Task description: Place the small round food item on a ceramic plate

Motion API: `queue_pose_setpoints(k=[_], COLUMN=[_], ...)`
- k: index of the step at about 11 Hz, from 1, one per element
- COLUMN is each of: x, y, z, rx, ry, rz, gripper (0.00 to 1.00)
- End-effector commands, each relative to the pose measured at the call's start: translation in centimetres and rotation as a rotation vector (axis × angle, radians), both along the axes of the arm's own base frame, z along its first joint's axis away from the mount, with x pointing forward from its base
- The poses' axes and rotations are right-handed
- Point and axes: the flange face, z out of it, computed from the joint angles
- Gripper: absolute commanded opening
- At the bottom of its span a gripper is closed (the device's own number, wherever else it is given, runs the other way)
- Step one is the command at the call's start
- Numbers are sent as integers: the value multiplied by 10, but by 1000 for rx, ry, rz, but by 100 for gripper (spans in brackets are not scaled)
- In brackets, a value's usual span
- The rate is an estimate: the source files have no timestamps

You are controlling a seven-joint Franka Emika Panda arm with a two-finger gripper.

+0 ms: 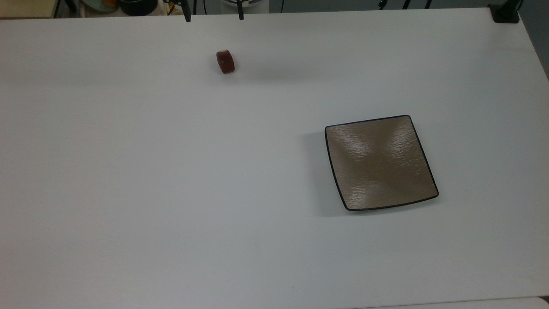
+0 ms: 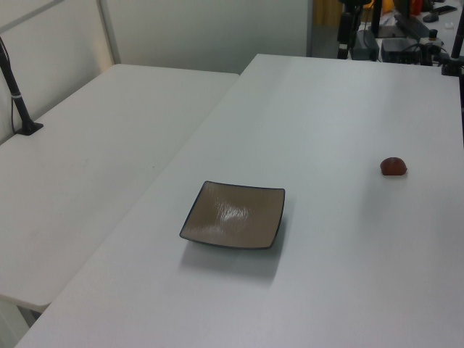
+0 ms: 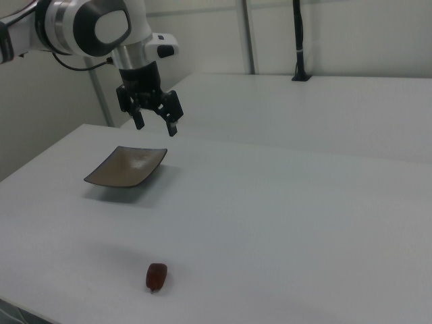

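I should next grab the small round food item by its rounded sides with my gripper, to put it on the ceramic plate [image 2: 233, 215].
The small round food item [image 1: 225, 62] is a dark red-brown glossy lump lying alone on the white table [image 1: 171, 171], far from the plate; it also shows as the food item [image 2: 393, 167] and the food item [image 3: 156, 277]. The ceramic plate [image 1: 379, 162] is square, tan-brown with a thin dark rim, and holds nothing; it appears as the plate [image 2: 233, 215] and the plate [image 3: 127, 166]. My gripper [image 3: 156, 125] hangs in the air roughly above the small food item, open, with nothing between its fingers.
A second white table [image 2: 87, 167] adjoins the first in the left view's left. Black stands [image 1: 506, 13] and clutter [image 1: 128, 6] sit along the far edge in the top view. A black pole [image 3: 298, 40] rises at the back in the right view.
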Motion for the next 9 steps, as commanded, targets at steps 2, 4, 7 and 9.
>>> queue_pose_setpoints(k=[2,4,7,9], x=[-1,0,0,-5], y=[-3,-2,-3,-2], z=[7,8,8,13], rx=[13,14,12,14], ry=[-2,-8,-8,-17], rz=[-21,-21,-21,-9], gripper=[100,100,100,100])
